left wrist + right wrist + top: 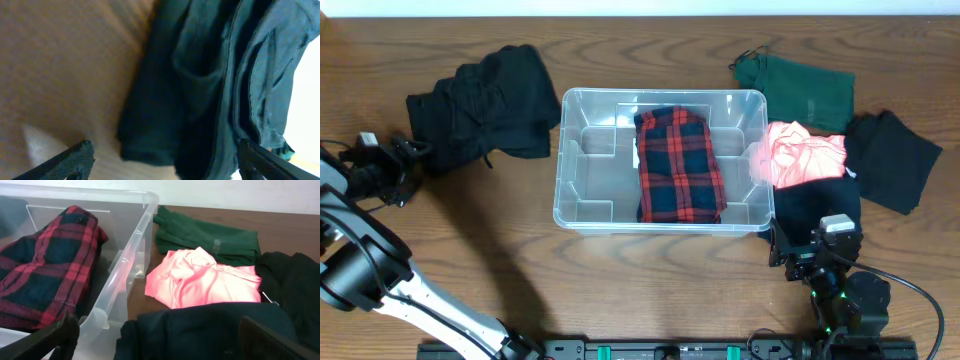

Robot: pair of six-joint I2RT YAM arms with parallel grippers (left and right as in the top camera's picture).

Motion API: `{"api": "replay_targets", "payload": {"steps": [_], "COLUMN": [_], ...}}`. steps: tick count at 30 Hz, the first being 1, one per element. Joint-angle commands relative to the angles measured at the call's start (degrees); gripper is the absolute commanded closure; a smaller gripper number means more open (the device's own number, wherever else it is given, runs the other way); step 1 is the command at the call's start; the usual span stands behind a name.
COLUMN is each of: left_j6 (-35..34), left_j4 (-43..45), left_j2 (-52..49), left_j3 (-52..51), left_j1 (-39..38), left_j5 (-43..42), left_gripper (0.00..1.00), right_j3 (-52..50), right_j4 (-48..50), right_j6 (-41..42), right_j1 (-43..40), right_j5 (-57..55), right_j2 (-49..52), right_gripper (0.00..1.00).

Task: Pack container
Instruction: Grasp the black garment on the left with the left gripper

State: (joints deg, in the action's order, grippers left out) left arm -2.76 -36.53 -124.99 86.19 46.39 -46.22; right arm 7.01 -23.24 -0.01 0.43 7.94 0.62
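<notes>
My left gripper is to grab the black garment next by its gathered end farthest from the container. The body of the garment will then hang free to pack inside.
The clear plastic container (582,150) sits mid-table with a folded red-and-black plaid garment (678,165) inside; both also show in the right wrist view, container (135,235) and plaid (45,265). My left gripper (400,168) is open at the far left, beside a black garment pile (485,105), whose dark folds (210,85) fill the left wrist view between its fingers (165,160). My right gripper (820,255) is open near the container's front right corner, over a black garment (210,330).
Right of the container lie a pink garment (805,155), a dark green garment (805,90) and another black garment (895,155). The pink (200,277) and green (210,235) ones show in the right wrist view.
</notes>
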Motion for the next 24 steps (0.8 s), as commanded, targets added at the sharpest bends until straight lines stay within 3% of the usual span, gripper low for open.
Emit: {"api": "replay_targets", "payload": {"steps": [1,11,14,17,20,24], "left_j6": [1.03,-1.2,-2.47,-2.45,-2.45,-1.55], "left_j4": [1.42,8.22,9.29,9.2,9.2,7.8], "left_j2": [-2.84,-3.74,-3.74,-3.74,-3.74,-3.69], "left_j3": [0.61,0.59,0.59,0.59,0.59,0.61], "left_j1": [-0.66,-6.75,-8.92,-10.62,-11.43,-11.34], "left_j5": [-0.98,-0.35,2.6,5.95,6.38,4.07], "left_gripper": [0.08,0.09,0.15,0.3,0.58,0.87], "right_j3": [-0.13,-0.13,-0.13,-0.13,-0.13,-0.13], "right_j4": [-0.2,-0.2,-0.2,-0.2,-0.2,-0.22], "right_j6": [0.39,0.39,0.39,0.39,0.39,0.39], "right_j1": [-0.37,-0.37,-0.37,-0.37,-0.37,-0.37], "right_j5": [0.02,0.02,0.02,0.02,0.02,0.02], "right_j2": [-0.24,-0.24,-0.24,-0.24,-0.24,-0.24], "right_gripper": [0.01,0.01,0.01,0.01,0.01,0.01]}}
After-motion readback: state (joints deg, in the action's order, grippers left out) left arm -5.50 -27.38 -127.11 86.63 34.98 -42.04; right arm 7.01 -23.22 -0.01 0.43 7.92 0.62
